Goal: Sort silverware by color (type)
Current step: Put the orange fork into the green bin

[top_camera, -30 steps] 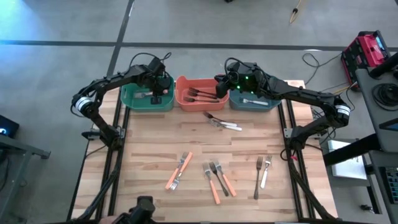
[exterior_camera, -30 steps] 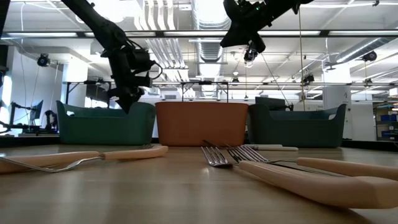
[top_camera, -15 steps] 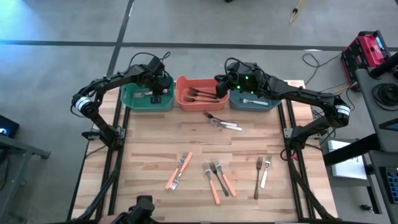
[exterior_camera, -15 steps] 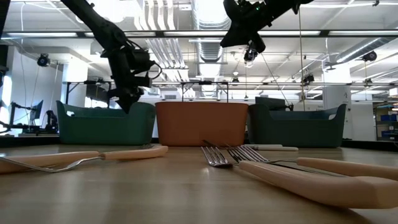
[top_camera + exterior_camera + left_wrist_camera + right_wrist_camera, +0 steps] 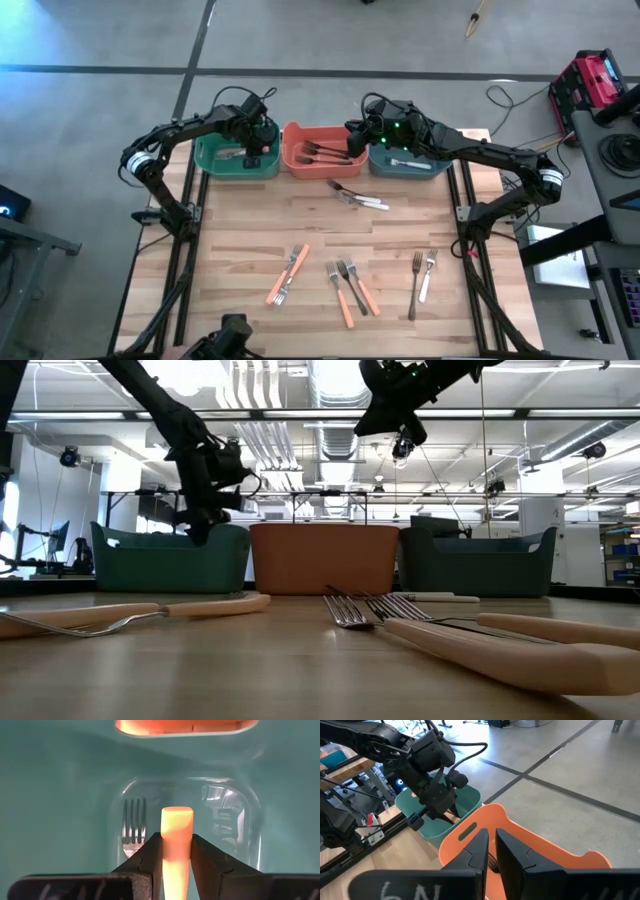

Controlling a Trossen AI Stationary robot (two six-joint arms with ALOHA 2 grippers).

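Observation:
My left gripper should open now, because the fork's orange handle is held roughly level inside the green bin (image 5: 210, 162), above the bin's bottom.
My left gripper (image 5: 250, 150) reaches down into the green bin (image 5: 210, 162) and is shut on an orange-handled fork (image 5: 176, 822). The fork's tines are hidden behind the fingers. Another fork (image 5: 134, 827) lies flat on the green bin's floor, only its tines in sight. My right gripper (image 5: 357, 135) hangs nearly shut and holding nothing above the seam between the orange bin (image 5: 298, 162) and the blue-grey bin (image 5: 440, 168). My left gripper pinches the orange handle (image 5: 176, 851) by its two sides between the two fingers (image 5: 150, 851). The fingers come from above, steeply downward, and lie across the handle. The handle's blunt free end (image 5: 176, 812) sticks out sideways from between the fingertips toward the orange bin.
Dark-handled forks (image 5: 325, 152) lie in the orange bin, a white-handled one (image 5: 410, 161) in the blue-grey bin. On the wooden table (image 5: 240, 230) lie a white-handled pair (image 5: 358, 197), orange-handled forks (image 5: 288, 273), a mixed group (image 5: 350, 288) and two more forks (image 5: 422, 278).

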